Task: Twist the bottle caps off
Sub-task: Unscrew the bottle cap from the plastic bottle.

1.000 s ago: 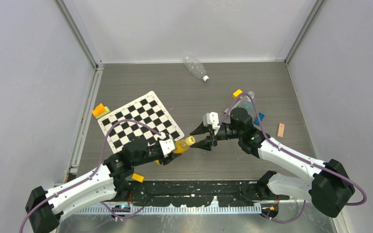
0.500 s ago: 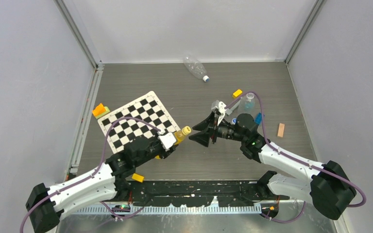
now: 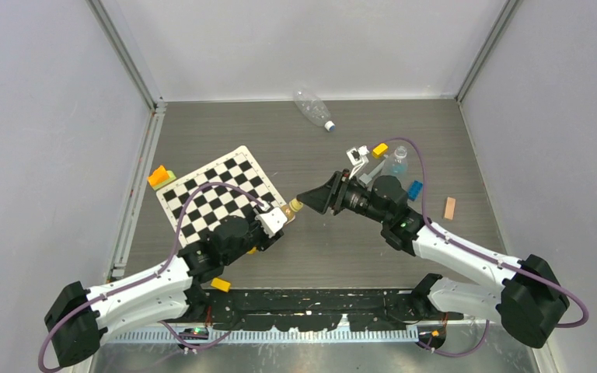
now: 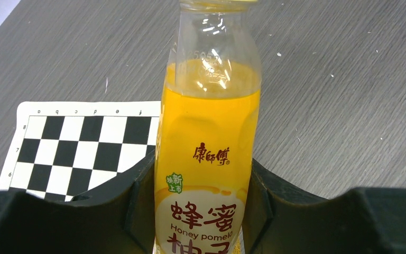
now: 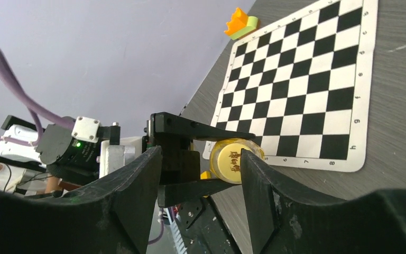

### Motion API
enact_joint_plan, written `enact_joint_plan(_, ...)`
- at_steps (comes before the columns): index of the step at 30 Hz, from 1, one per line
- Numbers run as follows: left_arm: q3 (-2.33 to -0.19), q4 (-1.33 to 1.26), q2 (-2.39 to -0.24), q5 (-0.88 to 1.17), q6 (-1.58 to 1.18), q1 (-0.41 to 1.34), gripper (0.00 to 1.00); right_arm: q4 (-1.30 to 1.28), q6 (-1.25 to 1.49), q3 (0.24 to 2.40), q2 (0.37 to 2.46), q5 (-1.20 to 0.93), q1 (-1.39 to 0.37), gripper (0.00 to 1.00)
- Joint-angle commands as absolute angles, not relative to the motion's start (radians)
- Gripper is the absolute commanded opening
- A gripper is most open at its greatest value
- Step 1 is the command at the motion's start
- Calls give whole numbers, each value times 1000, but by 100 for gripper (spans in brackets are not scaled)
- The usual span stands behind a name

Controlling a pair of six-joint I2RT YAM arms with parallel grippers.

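I need to grab the yellow cap end-on across its sides with my right gripper next, so that turning my wrist unscrews the cap from the held bottle.
My left gripper is shut on the yellow-orange bottle and holds it above the table, neck pointing right. In the left wrist view the bottle stands between the two black fingers, and my left gripper clamps its label. The yellow cap faces my right gripper, which is open just in front of it. In the right wrist view the cap shows end-on next to the inner face of the right finger, and the right gripper is empty. A clear bottle with a pale cap lies at the back. Another clear bottle stands behind the right arm.
A checkerboard mat lies left of centre, under the left gripper's reach. An orange and green block sits at its left corner. A yellow block, a blue block, a tan block and a yellow block lie around.
My right gripper has moved left and back and turned, closing in on the yellow cap. My left gripper has carried the bottle a little back, toward the mat's corner.
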State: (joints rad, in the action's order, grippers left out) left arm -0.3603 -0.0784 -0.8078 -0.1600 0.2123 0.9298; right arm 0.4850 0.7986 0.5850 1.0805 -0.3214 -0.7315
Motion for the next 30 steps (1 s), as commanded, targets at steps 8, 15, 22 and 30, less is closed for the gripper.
enact_joint_plan(8,-417,-158,-796,-195,207,938,0,305,813,701,1151,-304,-738,61)
enact_joint_plan(15,-422,-159,-807,-193,213,939,0,350,830,713,1195,-345,-741,59)
enact_joint_plan(22,-431,-163,-838,-189,214,939,0,345,822,721,1213,-343,-743,56)
enact_joint_plan(30,-430,-160,-842,-184,207,942,0,304,778,734,1226,-312,-746,29)
